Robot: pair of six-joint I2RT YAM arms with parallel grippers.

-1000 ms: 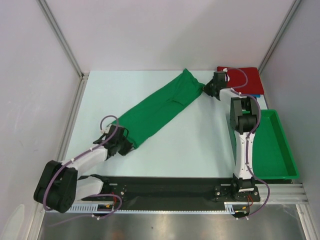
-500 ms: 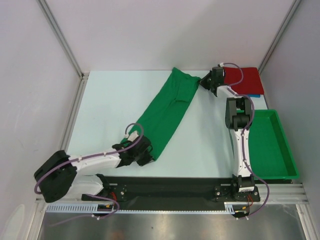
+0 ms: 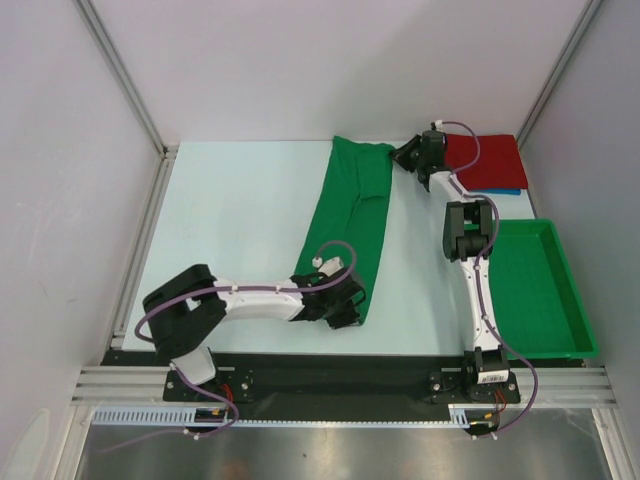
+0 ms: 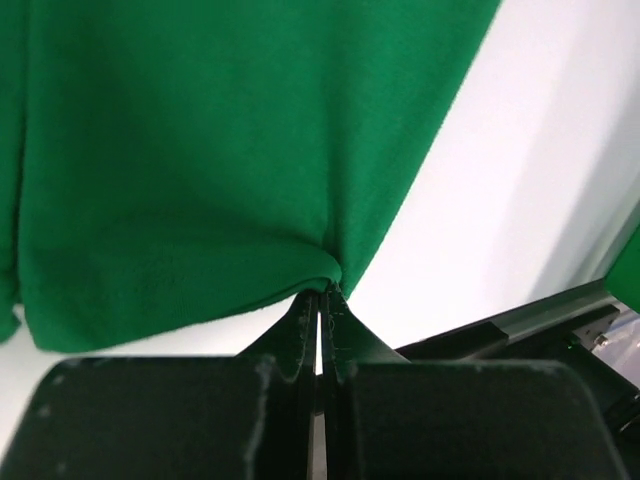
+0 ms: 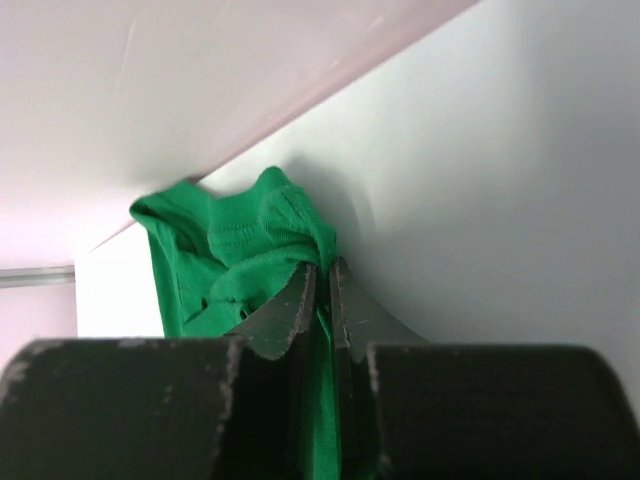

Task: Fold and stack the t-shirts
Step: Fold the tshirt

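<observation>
I should release the t-shirt's far corner with my right gripper now, as the corner is low over the flat table and would end beside the back wall.
A bright green t-shirt [image 3: 350, 215] lies stretched in a long band down the middle of the table, from the back wall toward the front. My left gripper [image 3: 348, 306] is shut on its near corner, which shows pinched between the jaws in the left wrist view [image 4: 322, 292]. My right gripper [image 3: 404, 158] is shut on the far corner, where bunched green cloth [image 5: 235, 250] sits at the tips [image 5: 322, 266]. A folded red t-shirt [image 3: 490, 160] rests at the back right on a blue t-shirt [image 3: 512, 190], of which only an edge shows.
A rigid green bin [image 3: 545, 290] stands along the right side, beside the right arm. The back wall runs just behind the shirt's far end. The black base rail [image 3: 330, 375] borders the table's near edge.
Both arms have swung the green t-shirt: its near end moved right with the left gripper, its far end shifted left. It now runs almost straight front to back instead of diagonally.
</observation>
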